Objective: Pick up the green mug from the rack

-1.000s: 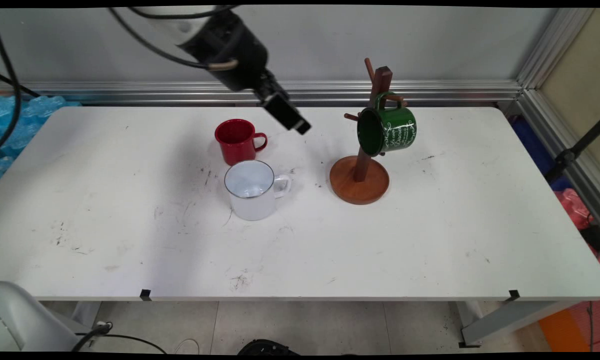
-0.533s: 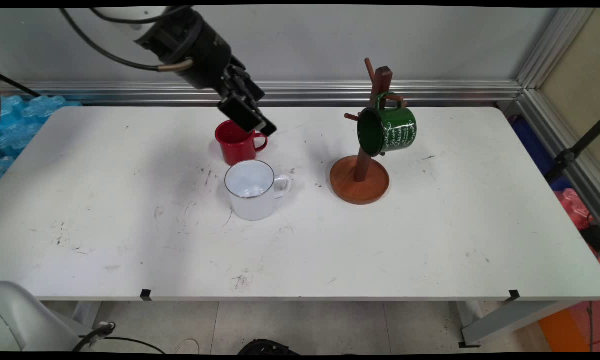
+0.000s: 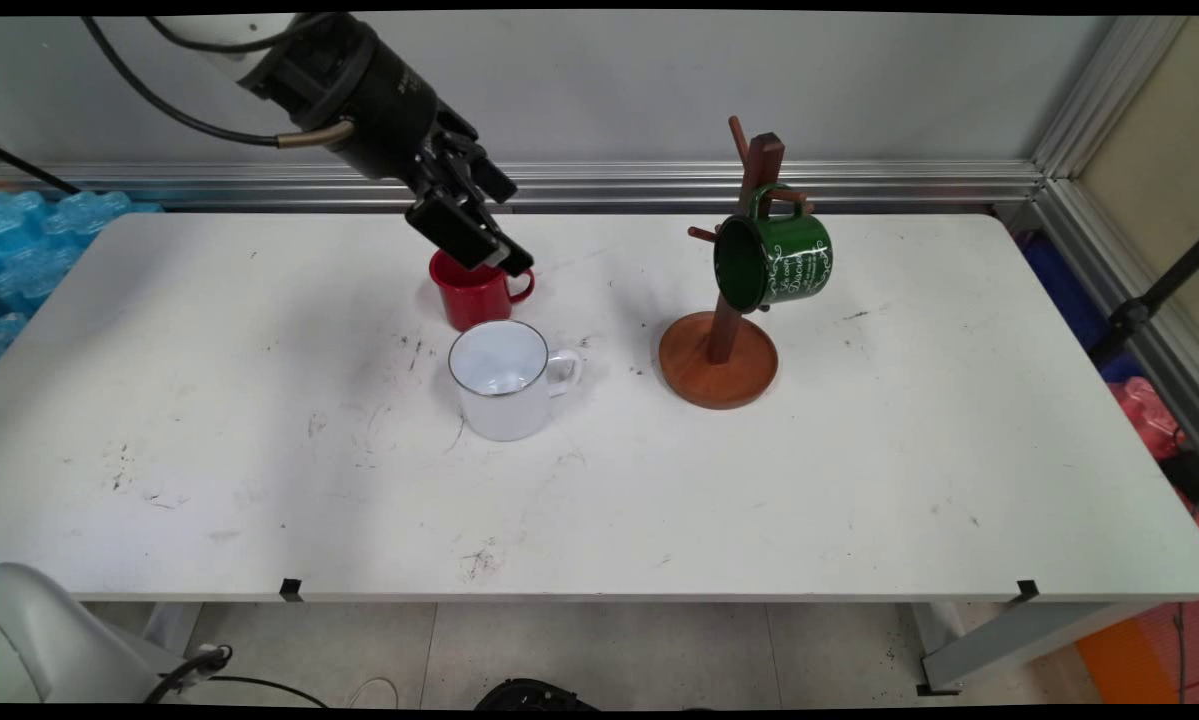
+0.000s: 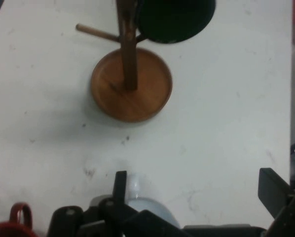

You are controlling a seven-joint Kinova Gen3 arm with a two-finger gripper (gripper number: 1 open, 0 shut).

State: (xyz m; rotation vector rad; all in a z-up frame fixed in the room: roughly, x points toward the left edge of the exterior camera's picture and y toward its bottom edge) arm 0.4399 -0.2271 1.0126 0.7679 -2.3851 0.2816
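Observation:
The gripper should take the green mug off the wooden mug tree next, so it needs to grab the mug by its rim.
My black gripper hangs high above the white table and, in the main view, covers part of the opening of a red mug at the back middle. In the hand view the gripper is open, its two fingers wide apart with nothing between them. The red mug shows at that view's bottom left corner. A white mug stands right in front of the red one, handle to the right; part of the white mug shows behind the linkage.
A wooden mug tree on a round base stands to the right, with a green mug hung on one peg. The hand view shows the mug tree and the green mug ahead. Blue bags lie past the table's left end.
The gripper has swung left at about the same height, from right of the red mug to over its rim. The mugs and the tree have not moved.

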